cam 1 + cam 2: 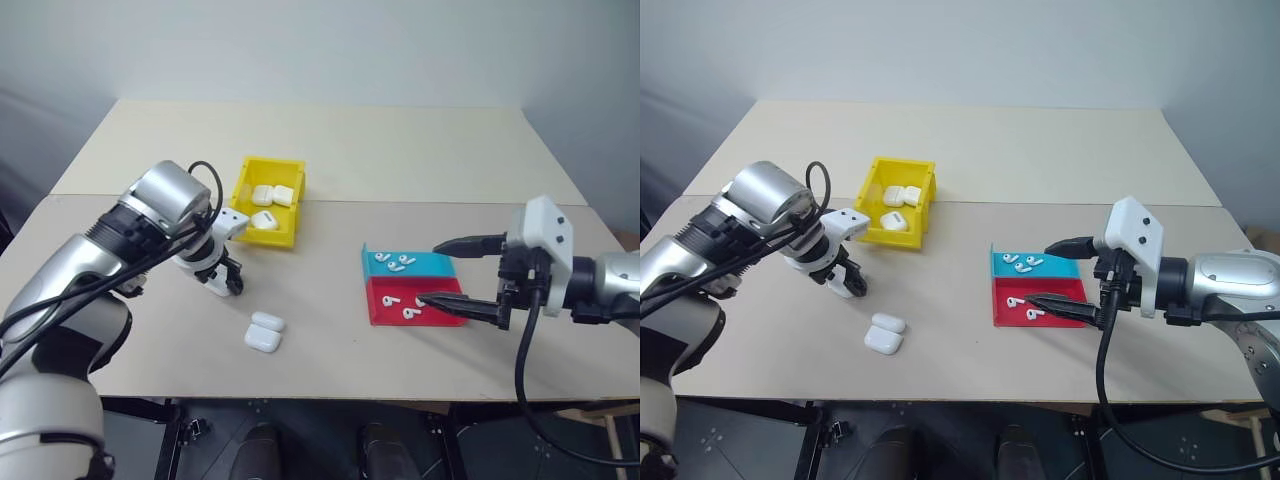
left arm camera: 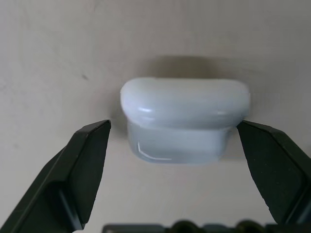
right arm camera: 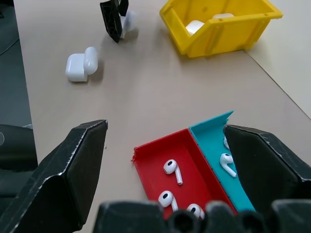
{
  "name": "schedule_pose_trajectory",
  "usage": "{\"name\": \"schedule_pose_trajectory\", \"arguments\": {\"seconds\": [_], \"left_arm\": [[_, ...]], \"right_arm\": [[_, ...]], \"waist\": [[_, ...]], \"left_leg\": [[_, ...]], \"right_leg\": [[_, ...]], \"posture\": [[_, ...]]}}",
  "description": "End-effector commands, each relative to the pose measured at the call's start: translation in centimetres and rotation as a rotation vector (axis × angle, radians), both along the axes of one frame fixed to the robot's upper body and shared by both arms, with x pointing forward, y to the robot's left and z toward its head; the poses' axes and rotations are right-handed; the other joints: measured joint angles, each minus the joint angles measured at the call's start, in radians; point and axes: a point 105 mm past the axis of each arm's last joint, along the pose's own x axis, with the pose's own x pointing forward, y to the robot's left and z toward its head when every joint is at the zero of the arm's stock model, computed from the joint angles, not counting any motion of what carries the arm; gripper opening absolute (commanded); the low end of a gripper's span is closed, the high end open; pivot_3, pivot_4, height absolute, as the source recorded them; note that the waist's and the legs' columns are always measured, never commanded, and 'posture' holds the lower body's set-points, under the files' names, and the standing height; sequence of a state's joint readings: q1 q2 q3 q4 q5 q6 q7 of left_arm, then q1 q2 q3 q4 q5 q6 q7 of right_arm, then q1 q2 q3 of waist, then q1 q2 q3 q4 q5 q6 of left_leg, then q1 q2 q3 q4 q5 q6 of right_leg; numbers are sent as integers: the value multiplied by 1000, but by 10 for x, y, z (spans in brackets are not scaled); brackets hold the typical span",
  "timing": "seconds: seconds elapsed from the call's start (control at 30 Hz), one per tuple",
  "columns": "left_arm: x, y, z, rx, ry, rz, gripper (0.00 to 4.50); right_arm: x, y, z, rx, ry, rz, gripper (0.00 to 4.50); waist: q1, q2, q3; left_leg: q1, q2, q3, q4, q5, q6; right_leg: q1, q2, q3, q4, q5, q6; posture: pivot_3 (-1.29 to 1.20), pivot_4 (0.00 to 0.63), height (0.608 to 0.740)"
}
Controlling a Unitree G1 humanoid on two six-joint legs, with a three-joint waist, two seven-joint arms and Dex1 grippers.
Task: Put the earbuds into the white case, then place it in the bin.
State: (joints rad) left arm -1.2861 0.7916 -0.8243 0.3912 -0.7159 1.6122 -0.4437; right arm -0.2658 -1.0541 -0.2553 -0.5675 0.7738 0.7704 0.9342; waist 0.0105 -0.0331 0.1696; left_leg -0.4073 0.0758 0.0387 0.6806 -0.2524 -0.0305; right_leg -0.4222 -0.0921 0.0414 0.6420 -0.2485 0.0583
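Observation:
I should close my left gripper on the white case (image 2: 182,121) now, because its fingers are on both sides of the case, close over the table. Closing now would hold it.
A white case (image 2: 184,116) lies on the table between the open fingers of my left gripper (image 1: 229,281), which points down at it; a finger (image 2: 85,165) stands on each side, without a clear touch. A second white case (image 1: 265,333) lies open nearer the front edge. Earbuds (image 3: 171,169) lie in the red half of a low tray (image 1: 378,316), and more earbuds (image 1: 395,262) in its blue half. My right gripper (image 1: 428,273) hovers open over the tray's right side, holding nothing. The yellow bin (image 1: 268,238) behind my left gripper holds three white cases.
The tan table (image 1: 400,150) stretches far behind the bin and tray, with a seam across its middle. Its front edge (image 1: 330,398) runs just below the open case. A black cable (image 1: 522,370) hangs from my right wrist.

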Motion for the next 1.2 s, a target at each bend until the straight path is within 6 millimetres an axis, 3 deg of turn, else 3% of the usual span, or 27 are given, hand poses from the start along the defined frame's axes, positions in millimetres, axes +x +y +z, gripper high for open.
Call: {"name": "schedule_pose_trajectory", "arguments": {"seconds": [0.03, 0.37, 0.47, 0.6, 0.7, 0.93, 1.03, 1.1, 1.2], "left_arm": [[-1, -1, 1, 6, -3, -12, 4500], [-2, -4, -6, 0, 8, -18, 4500], [-3, -5, -6, -1, 5, -28, 3921], [-4, -1, -1, -6, -12, -30, 2774], [-6, 6, 6, 3, -51, -35, 2775], [-18, 15, 58, -130, -367, -107, 2775], [-24, 13, 87, -236, -565, -174, 2775], [-27, 5, 112, -337, -816, -251, 2775], [-42, -4, 136, -524, -1034, -311, 2775]], "right_arm": [[-3, 2, 11, 1, -52, 11, 4442], [-5, 2, 10, -1, -51, 10, 4442], [-5, 1, 10, 0, -49, 11, 4500], [-4, 2, 9, 0, -48, 11, 4500], [-3, 3, 8, 0, -49, 11, 4500], [-2, -1, 8, 1, -56, 2, 4500], [0, -2, 6, 6, -60, -4, 4500], [2, -2, 6, 15, -61, -4, 4500], [4, -3, 6, 19, -61, -3, 4500]], "waist": [[1, 0, 0], [1, 0, 0], [1, 0, 0], [1, 0, 0], [-6, 0, 0], [-17, 0, 0], [-15, 0, 0], [-12, 1, -1], [-6, 0, -1]], "left_leg": [[0, 0, 0, 0, 0, 0], [1, 0, 0, 0, 0, 0], [1, 0, 0, 0, 0, 0], [1, 0, 0, 0, 0, 0], [1, 0, 0, 0, 0, 0], [0, 0, 0, 0, 0, 0], [1, 0, 0, 0, 0, 0], [1, 0, 0, 0, 0, 0], [1, 0, 0, 1, 0, 0]], "right_leg": [[0, 0, 0, 0, 0, 0], [1, 0, 0, 0, 0, 0], [1, 0, 0, 0, 0, 0], [1, 0, 0, 1, 0, 0], [0, 0, 0, 1, 0, 0], [-1, 0, 0, 1, 0, 0], [0, -1, 0, 0, 0, 0], [1, 0, 0, 0, 0, 0], [1, -1, 0, 1, 0, 0]], "posture": [[0, 150, 740], [0, 150, 740], [0, 150, 740], [0, 150, 740], [0, 150, 740], [0, 150, 740], [0, 150, 740], [0, 150, 740], [0, 150, 740]]}}
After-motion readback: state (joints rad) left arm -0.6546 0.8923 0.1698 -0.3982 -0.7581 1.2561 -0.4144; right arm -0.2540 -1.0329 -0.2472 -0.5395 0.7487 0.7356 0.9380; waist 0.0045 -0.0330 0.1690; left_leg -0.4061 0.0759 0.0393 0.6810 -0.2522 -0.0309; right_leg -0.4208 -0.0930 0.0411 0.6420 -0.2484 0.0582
